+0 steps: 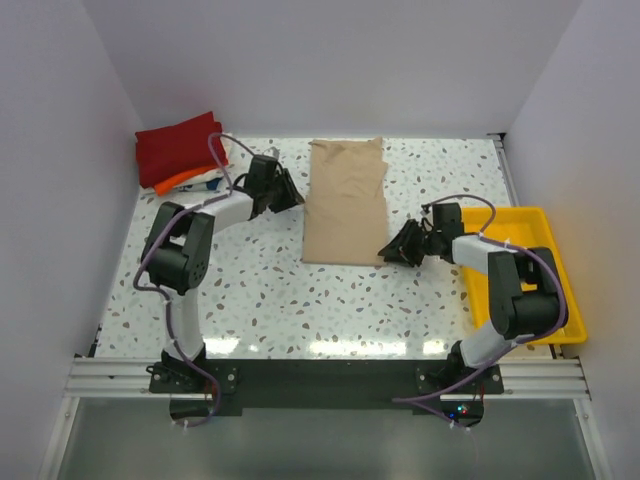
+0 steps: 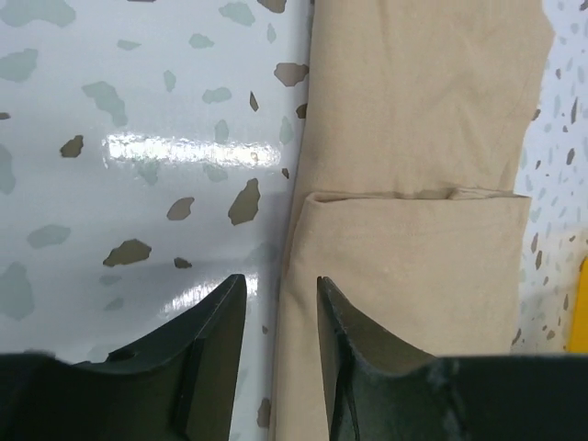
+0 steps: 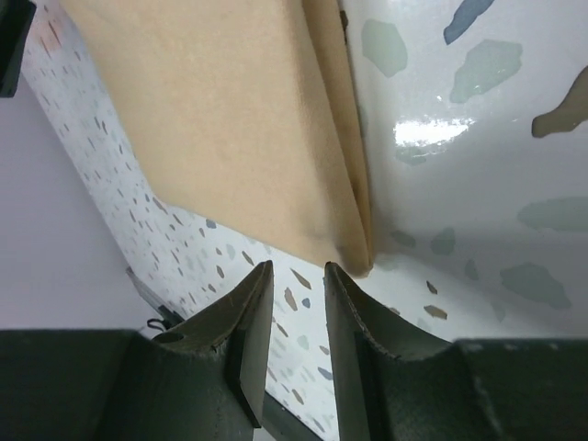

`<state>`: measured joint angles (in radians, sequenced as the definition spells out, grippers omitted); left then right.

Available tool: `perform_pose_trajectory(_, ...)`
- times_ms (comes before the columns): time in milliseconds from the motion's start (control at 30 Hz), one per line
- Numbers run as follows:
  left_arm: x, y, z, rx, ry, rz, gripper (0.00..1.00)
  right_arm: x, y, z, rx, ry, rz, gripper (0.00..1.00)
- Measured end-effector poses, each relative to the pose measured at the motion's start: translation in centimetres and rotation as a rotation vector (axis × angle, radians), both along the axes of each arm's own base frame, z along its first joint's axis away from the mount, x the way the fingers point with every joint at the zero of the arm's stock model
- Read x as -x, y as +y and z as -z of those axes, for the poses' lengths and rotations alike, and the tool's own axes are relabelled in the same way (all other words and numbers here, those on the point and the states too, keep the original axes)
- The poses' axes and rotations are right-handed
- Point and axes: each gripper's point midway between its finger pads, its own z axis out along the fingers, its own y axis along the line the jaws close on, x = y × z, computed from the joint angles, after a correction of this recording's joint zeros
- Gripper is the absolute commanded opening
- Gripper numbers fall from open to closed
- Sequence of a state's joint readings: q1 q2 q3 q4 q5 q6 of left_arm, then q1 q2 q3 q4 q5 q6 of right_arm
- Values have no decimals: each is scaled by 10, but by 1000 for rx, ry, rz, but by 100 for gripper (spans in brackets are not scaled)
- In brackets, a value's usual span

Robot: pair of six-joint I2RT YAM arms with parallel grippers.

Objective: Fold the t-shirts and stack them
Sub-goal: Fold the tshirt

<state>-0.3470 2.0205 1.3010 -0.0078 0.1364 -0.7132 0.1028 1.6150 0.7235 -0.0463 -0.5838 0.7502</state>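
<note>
The left gripper picks up the tan t-shirt by its near corner next, across from my right gripper's corner, to fold the t-shirt evenly.
The tan t-shirt (image 1: 345,200) lies folded into a long strip at the middle of the table. My left gripper (image 1: 291,195) is low at its left edge. In the left wrist view the gripper (image 2: 280,296) is slightly open, its fingers astride the edge of the shirt (image 2: 413,165), clamping nothing. My right gripper (image 1: 388,250) is at the shirt's near right corner. In the right wrist view it (image 3: 299,273) is slightly open and empty, just short of the shirt's corner (image 3: 230,119). A folded dark red shirt (image 1: 180,148) sits on an orange one (image 1: 178,180), with a bit of white cloth (image 1: 206,186), at the back left.
A yellow plastic tray (image 1: 512,222) stands at the right, under my right arm. White walls close in the table on the left, back and right. The arm bases sit on the rail at the near edge.
</note>
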Motion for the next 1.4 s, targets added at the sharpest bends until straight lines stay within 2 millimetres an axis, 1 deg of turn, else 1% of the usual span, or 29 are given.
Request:
perform_pose_trajectory(100,10,8,-25,-1,-20,-12,44,0,-4,-15,24,-32,3,36)
perform_pose_trajectory(133,16,11,-33,2,-26,-13,45,0,-5,-21,35,-50,6,39)
perform_pose_trajectory(200,32,15,-44,12,-35,-6,45,1,-9,-31,57,-79,10,41)
perform_pose_trajectory(233,44,17,-45,17,-29,1,46,2,-11,-34,67,-89,13,42)
perform_pose_trajectory(300,68,21,-41,28,-9,20,48,4,-12,-39,77,-99,14,43)
perform_pose_trajectory(367,94,24,-26,30,35,41,49,5,-14,-39,88,-108,17,43)
perform_pose_trajectory(500,140,24,10,29,146,94,50,15,-17,-26,103,-72,19,43)
perform_pose_trajectory(567,158,20,21,40,184,125,50,20,-17,-17,108,-45,15,44)
perform_pose_trajectory(600,164,17,23,52,192,138,50,22,-17,-13,112,-32,13,43)
perform_pose_trajectory(700,170,10,21,71,177,170,50,26,-15,0,133,5,5,43)
perform_pose_trajectory(833,176,3,22,92,167,201,50,27,-12,10,157,18,-7,43)
perform_pose_trajectory(1067,173,-6,22,107,146,224,49,22,-16,17,201,7,14,42)
perform_pose_trajectory(1400,166,-24,25,106,124,255,44,10,-9,18,180,-25,23,39)
